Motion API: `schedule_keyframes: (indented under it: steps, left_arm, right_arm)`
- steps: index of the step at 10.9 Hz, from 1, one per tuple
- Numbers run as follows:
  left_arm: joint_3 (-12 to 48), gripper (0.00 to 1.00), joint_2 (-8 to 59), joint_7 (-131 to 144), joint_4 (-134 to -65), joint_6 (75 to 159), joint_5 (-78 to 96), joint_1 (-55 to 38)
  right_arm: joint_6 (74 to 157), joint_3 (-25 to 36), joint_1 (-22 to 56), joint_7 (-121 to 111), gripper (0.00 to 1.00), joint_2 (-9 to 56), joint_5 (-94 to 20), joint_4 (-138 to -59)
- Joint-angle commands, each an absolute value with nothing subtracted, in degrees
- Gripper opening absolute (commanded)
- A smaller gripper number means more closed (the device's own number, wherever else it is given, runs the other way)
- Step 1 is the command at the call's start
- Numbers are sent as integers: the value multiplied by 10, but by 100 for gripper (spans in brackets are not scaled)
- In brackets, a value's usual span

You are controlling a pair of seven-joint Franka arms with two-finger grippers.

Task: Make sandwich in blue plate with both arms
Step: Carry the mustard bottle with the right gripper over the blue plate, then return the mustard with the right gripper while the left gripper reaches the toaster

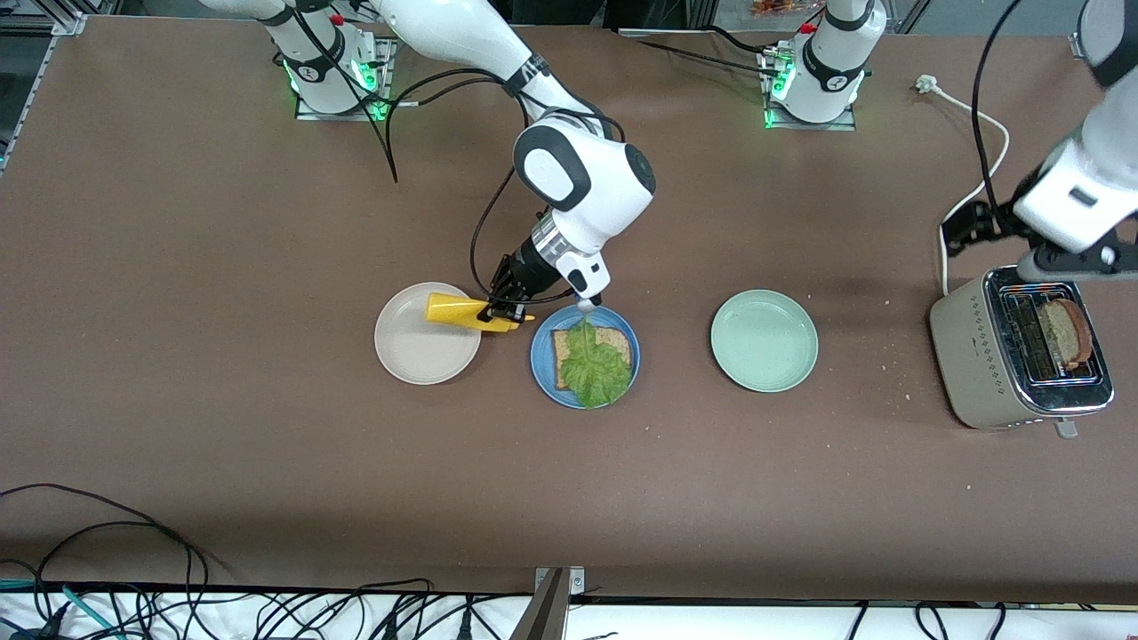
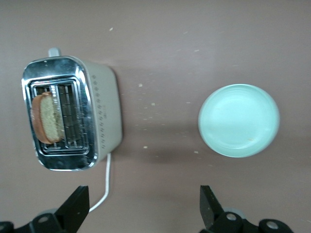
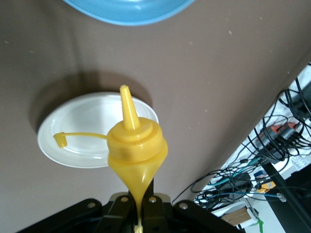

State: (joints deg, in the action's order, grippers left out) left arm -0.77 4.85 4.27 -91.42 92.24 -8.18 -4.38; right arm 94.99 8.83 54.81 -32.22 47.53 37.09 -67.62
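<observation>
The toaster slot closes in the lower part of the bread slice, so the left gripper next needs to grab the slice by its exposed top crust (image 1: 1075, 326).
The blue plate (image 1: 540, 364) holds one slice of brown bread (image 1: 615, 341) with a green lettuce leaf (image 1: 594, 366) on top. My right gripper (image 1: 505, 311) hangs between the blue plate and the beige plate (image 1: 418, 351). It is shut on the flattened end of a yellow squeeze bottle (image 1: 458, 311). The bottle (image 3: 136, 145) points its open nozzle over the beige plate (image 3: 82, 141), with the cap dangling on its strap. My left gripper (image 2: 144, 196) is open and empty above the table beside the toaster (image 2: 104, 114). A second bread slice (image 2: 46, 119) stands in one toaster slot.
A pale green plate (image 1: 764, 340) sits empty between the blue plate and the toaster (image 1: 1018, 360). The toaster's white cord (image 1: 973, 191) runs toward the arm bases. Cables hang along the table's front edge (image 1: 267, 596).
</observation>
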Motion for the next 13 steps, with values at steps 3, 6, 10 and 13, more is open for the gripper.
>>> schedule_keyframes:
  steps: [3,6,10,13]
  left_arm:
    - [-5,100,198,-105,-829,961,-108,70]
    - [-6,100,237,-174,-822,1018,-72,146]
    - [-6,100,284,-216,-822,1072,-79,207]
    - [-7,97,291,-193,-823,1073,-78,212]
  right_arm:
    - [939,99,497,-382,0,425,268,-666]
    - [939,98,427,-454,0,385,173,-666]
    - [938,98,289,-597,0,355,-32,-667]
    - [935,96,201,-701,0,353,-158,-673]
